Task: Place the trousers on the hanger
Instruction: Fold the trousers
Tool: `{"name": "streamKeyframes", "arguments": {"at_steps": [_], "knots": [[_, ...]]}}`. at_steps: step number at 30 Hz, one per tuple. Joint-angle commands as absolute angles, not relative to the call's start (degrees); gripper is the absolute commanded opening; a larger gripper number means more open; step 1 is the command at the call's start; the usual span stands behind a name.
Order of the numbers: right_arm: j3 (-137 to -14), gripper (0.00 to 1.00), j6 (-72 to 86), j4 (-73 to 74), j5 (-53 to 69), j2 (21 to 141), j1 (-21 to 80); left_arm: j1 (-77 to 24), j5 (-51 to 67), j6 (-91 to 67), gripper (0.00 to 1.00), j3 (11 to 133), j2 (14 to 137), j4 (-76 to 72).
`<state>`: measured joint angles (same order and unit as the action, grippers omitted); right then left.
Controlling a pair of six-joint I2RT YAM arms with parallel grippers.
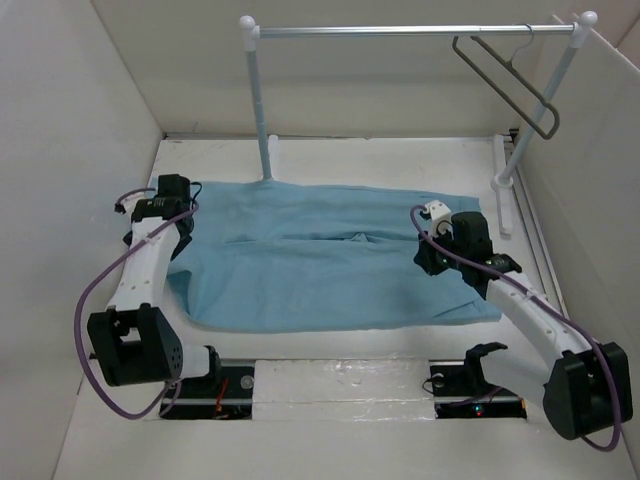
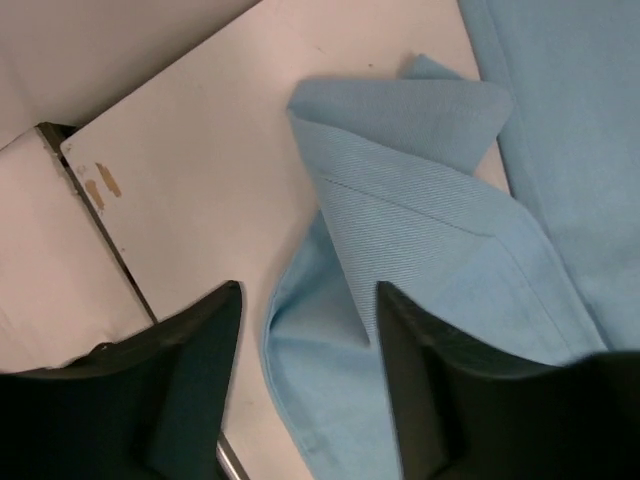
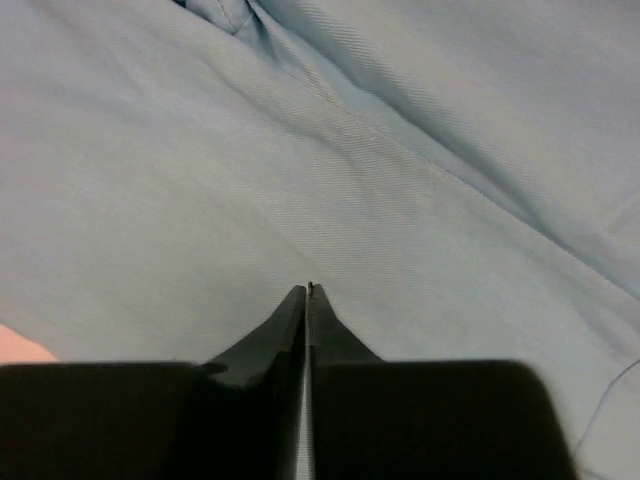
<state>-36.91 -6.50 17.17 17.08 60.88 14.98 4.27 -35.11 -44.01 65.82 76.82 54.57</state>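
The folded corner [image 1: 181, 287] of the trousers [image 1: 330, 260] is the part my left gripper should grab next, to open that leg end and line it up for the hanger.
The light blue trousers [image 1: 330, 260] lie spread flat across the middle of the white table. The dark grey hanger [image 1: 510, 85] hangs by its hook from the rail at the back right. My left gripper [image 1: 178, 225] is open over the trousers' left edge; in the left wrist view [image 2: 308, 300] its jaws straddle a folded corner of the cloth [image 2: 420, 190] without closing on it. My right gripper [image 1: 432, 255] is shut and empty above the right part of the trousers; in the right wrist view [image 3: 308, 290] its tips are pressed together over plain cloth [image 3: 330, 150].
A white rail [image 1: 415, 30] on two ball-topped posts stands at the back, its left post [image 1: 258, 100] beside the trousers' far edge. White walls enclose the table on the left, right and back. A dark track [image 1: 340, 385] runs along the near edge.
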Motion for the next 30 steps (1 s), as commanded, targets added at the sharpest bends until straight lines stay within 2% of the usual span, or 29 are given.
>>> {"name": "streamKeyframes", "arguments": {"at_steps": [1,3,4,5,6,7,10,13,18,19,20,23,25,30], "knots": [[-39.73,0.00,-8.17,19.42,18.72,59.15,14.77,7.63,-35.71,-43.87,0.46,63.55,75.41,51.43],[-39.73,0.00,-8.52,19.51,18.72,59.32,15.46,14.54,-31.05,-41.67,0.46,61.09,75.67,46.34],[-40.51,0.01,-8.87,20.38,18.55,59.67,15.47,16.94,-25.63,-40.79,0.50,60.21,75.85,44.58],[-41.04,0.07,-10.10,21.43,18.11,59.94,15.99,19.40,-23.05,-40.09,0.51,58.64,75.85,41.60],[-41.31,0.18,-10.54,22.49,17.58,60.29,16.00,23.95,-18.24,-39.12,0.52,57.84,76.46,40.09],[-41.48,0.43,-10.63,22.76,17.40,60.29,16.78,25.99,-15.76,-38.33,0.55,57.05,76.73,38.43],[-41.57,0.67,-10.72,23.20,16.96,60.47,18.71,28.56,-9.59,-37.62,0.57,54.94,79.27,32.36],[-42.10,0.72,-10.90,23.55,16.26,61.34,21.44,28.56,-4.93,-37.88,0.57,54.32,83.22,26.91],[-43.07,0.72,-10.11,24.61,13.10,63.72,26.54,28.56,2.35,-37.09,0.54,53.17,88.93,16.36],[-43.07,0.72,-9.76,24.52,12.92,63.98,27.33,28.56,3.24,-36.74,0.24,53.52,89.90,15.48],[-42.89,0.71,-8.89,23.91,13.01,64.42,27.33,28.56,4.30,-34.82,0.00,54.74,90.96,14.95],[-42.71,0.71,-8.00,23.56,13.01,64.77,27.86,28.56,3.44,-33.14,0.00,59.91,93.51,22.80],[-42.89,0.70,-8.00,23.55,12.83,65.21,27.86,28.56,-3.76,-31.65,0.00,61.95,90.54,27.93],[-43.33,0.70,-9.67,24.08,13.97,67.32,27.86,27.95,-17.38,-28.91,0.00,62.40,74.64,41.47]]}}
